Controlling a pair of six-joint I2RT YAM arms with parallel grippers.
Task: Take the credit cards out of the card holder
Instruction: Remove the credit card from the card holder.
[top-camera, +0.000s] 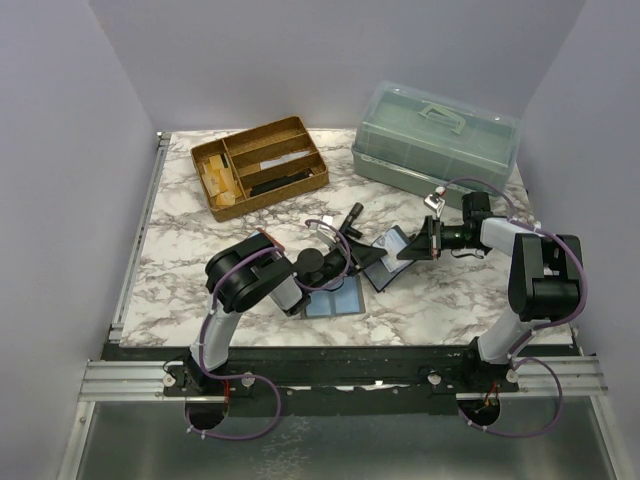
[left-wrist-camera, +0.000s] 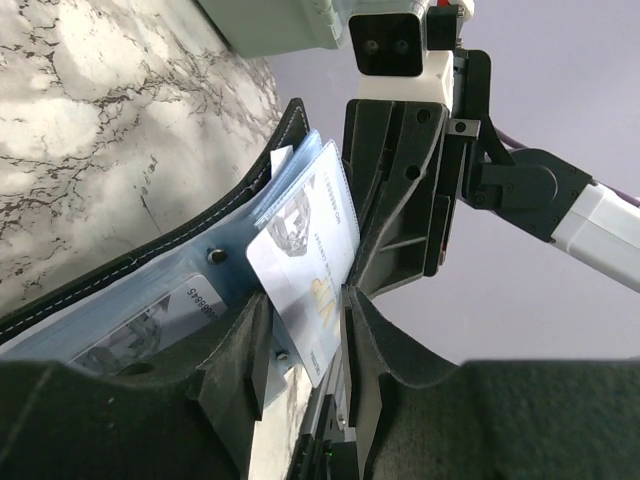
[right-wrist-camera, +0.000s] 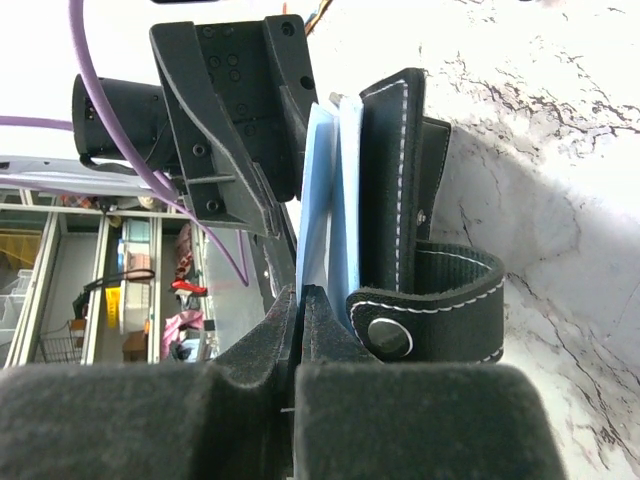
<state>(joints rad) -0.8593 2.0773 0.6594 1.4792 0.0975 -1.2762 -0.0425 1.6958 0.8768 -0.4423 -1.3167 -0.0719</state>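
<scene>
My left gripper closes next, since the light-blue card's lower corner reaches between my open fingers and past them. Closing now would catch the card.
The black card holder (top-camera: 377, 268) lies open mid-table; it also shows in the left wrist view (left-wrist-camera: 232, 212) and the right wrist view (right-wrist-camera: 385, 170). A light-blue credit card (left-wrist-camera: 305, 255) sticks out of its blue sleeves. My left gripper (left-wrist-camera: 307, 300) is open, its fingers apart on either side of this card; in the top view it (top-camera: 352, 262) is at the holder's left edge. My right gripper (right-wrist-camera: 300, 292) is shut on the thin edge of a light-blue card (right-wrist-camera: 315, 200); in the top view it (top-camera: 408, 250) is at the holder's right. More light-blue cards (top-camera: 335, 300) lie flat on the table.
A wooden compartment tray (top-camera: 260, 165) stands at the back left. A green lidded plastic box (top-camera: 435, 140) stands at the back right. A small black stick-like object (top-camera: 352, 216) lies behind the holder. The loose cards lie near the table's front edge.
</scene>
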